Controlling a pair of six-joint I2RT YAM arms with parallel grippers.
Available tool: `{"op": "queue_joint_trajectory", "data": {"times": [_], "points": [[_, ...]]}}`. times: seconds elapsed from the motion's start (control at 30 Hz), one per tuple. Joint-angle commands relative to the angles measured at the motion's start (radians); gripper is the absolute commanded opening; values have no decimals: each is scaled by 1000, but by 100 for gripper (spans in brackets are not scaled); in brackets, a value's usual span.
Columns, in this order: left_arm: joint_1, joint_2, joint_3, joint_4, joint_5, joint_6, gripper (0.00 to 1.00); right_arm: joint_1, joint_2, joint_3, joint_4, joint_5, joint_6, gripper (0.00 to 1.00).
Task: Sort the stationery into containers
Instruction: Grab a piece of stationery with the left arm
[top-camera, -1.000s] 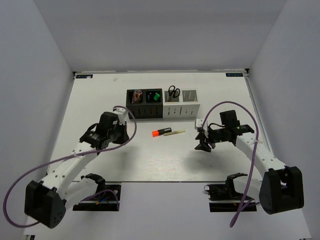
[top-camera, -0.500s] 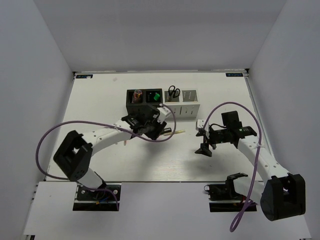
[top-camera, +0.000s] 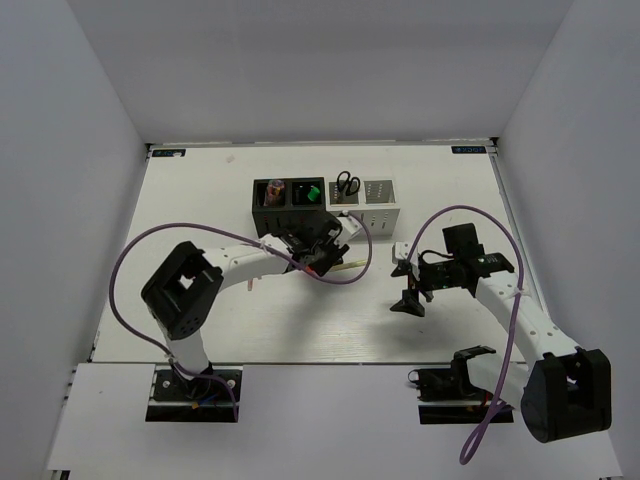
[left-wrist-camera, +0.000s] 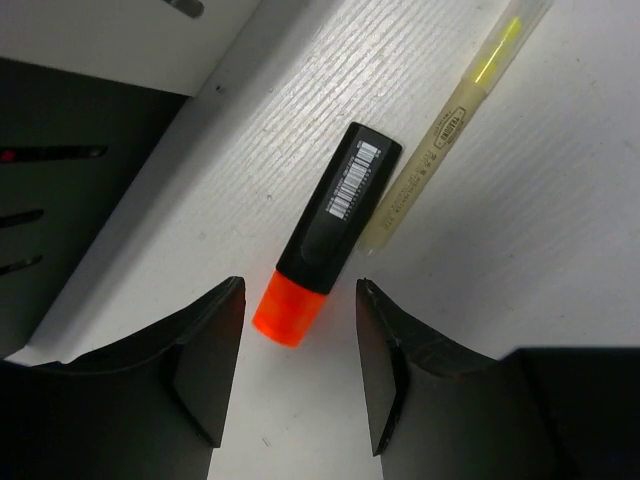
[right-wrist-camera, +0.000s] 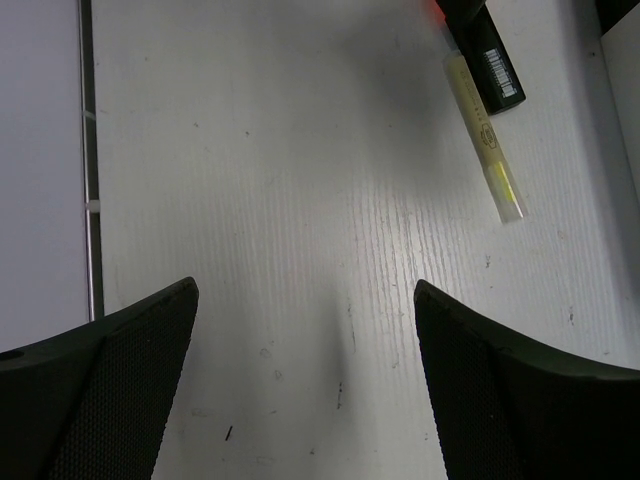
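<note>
The black marker (left-wrist-camera: 338, 225) needs to be grabbed next by its body beside the orange cap with my left gripper. The barcode end then stays free to go into a container.
A black marker (left-wrist-camera: 338, 225) with an orange cap (left-wrist-camera: 290, 308) lies on the table beside a thin yellowish stick (left-wrist-camera: 440, 140), just in front of the containers (top-camera: 325, 205). My left gripper (left-wrist-camera: 300, 292) is open low over the marker, and the cap end sits between its fingertips without being pinched. From above, my left gripper (top-camera: 318, 262) covers most of the marker, and the stick (top-camera: 352, 263) pokes out to its right. Further right, my right gripper (top-camera: 410, 298) hangs wide open over bare table. The marker (right-wrist-camera: 495, 60) and stick (right-wrist-camera: 485, 140) lie ahead of it.
Two black cups (top-camera: 290, 205) and two white cups (top-camera: 362, 205) stand joined in a row. Black-handled scissors (top-camera: 347, 183) stand in one white cup, and coloured items fill the black ones. A black cup wall (left-wrist-camera: 60, 170) is close on the left of my left gripper.
My left arm swung from the near left across to the marker and opened its gripper over the orange cap. My right gripper opened wider and shifted slightly.
</note>
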Motion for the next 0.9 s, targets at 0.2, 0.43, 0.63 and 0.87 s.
{"op": "queue_joint_trajectory", "data": {"times": [0.2, 0.43, 0.63, 0.87], "points": [[-4, 62, 70, 13, 12, 65, 59, -2, -5, 29, -24, -30, -30, 90], [2, 93, 75, 17, 32, 85, 58, -2, 0, 33, -39, -30, -44, 90], [15, 121, 79, 30, 55, 86, 58, 0, 0, 36, -47, -28, -51, 90], [31, 147, 85, 28, 86, 80, 57, -5, -2, 38, -58, -22, -59, 90]]}}
